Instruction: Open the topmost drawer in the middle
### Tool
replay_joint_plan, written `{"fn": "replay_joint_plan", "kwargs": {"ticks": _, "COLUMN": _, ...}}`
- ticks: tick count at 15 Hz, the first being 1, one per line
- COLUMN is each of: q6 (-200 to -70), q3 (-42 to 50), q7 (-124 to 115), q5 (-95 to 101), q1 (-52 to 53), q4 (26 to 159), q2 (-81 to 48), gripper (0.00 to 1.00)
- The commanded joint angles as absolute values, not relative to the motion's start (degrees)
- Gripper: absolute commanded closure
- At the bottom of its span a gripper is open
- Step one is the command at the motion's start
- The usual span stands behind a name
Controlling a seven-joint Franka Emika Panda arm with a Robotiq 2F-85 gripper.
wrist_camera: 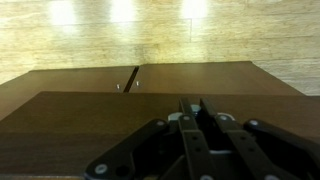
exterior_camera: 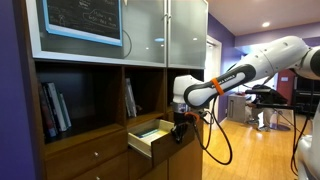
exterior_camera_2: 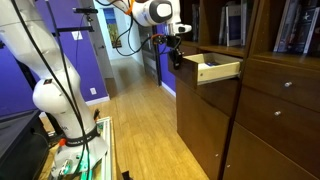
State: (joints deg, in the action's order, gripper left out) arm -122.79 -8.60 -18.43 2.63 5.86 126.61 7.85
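Observation:
I need to let go of the knob with my gripper, because the drawer's pale box is far out with its back in the cabinet opening (exterior_camera: pixel 145 124), so the drawer would stay open.
The topmost middle drawer (exterior_camera: pixel 148 138) is pulled out of the dark-brown cabinet, and its pale light-wood box shows in both exterior views (exterior_camera_2: pixel 218 68). My gripper (exterior_camera: pixel 180 124) is at the drawer's front face, also seen in an exterior view (exterior_camera_2: pixel 176 56). In the wrist view the fingers (wrist_camera: pixel 196 108) are closed together on the small pale knob against the flat brown drawer front (wrist_camera: pixel 70 125). The knob is mostly hidden between the fingers.
Books (exterior_camera: pixel 54 106) stand on the shelf above a wider drawer front (exterior_camera: pixel 95 152). Frosted glass doors (exterior_camera: pixel 165 30) are overhead. Below the drawer are two cabinet doors with small knobs (wrist_camera: pixel 130 82). More knobbed drawer fronts (exterior_camera_2: pixel 288 86) are beside it. The wooden floor (exterior_camera_2: pixel 140 130) lies in front.

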Motion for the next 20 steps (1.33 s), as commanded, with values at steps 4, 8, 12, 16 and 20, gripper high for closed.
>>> {"fn": "replay_joint_plan", "kwargs": {"ticks": 4, "q6": -130.8, "q3": -8.0, "q7": -17.8, "q5": 6.3, "q1": 4.8, "q4": 123.3, "q2": 1.9, "gripper": 0.48}}
{"fn": "replay_joint_plan", "kwargs": {"ticks": 8, "q6": -130.9, "q3": -8.2, "q7": -18.4, "q5": 6.1, "q1": 5.0, "q4": 123.2, "q2": 1.8, "gripper": 0.22}}
{"fn": "replay_joint_plan", "kwargs": {"ticks": 12, "q6": -128.2, "q3": -8.5, "q7": -21.8, "q5": 6.0, "q1": 5.0, "q4": 122.5, "q2": 1.4, "gripper": 0.00}}
{"fn": "replay_joint_plan", "kwargs": {"ticks": 16, "q6": -123.5, "q3": -8.1, "q7": -24.1, "q5": 7.1, "q1": 4.8, "q4": 121.8, "q2": 0.9, "gripper": 0.00}}
{"fn": "replay_joint_plan", "kwargs": {"ticks": 20, "q6": -120.3, "q3": -7.4, "q7": -24.7, "q5": 6.2, "q1": 4.9, "q4": 121.1, "q2": 1.3, "gripper": 0.00}}
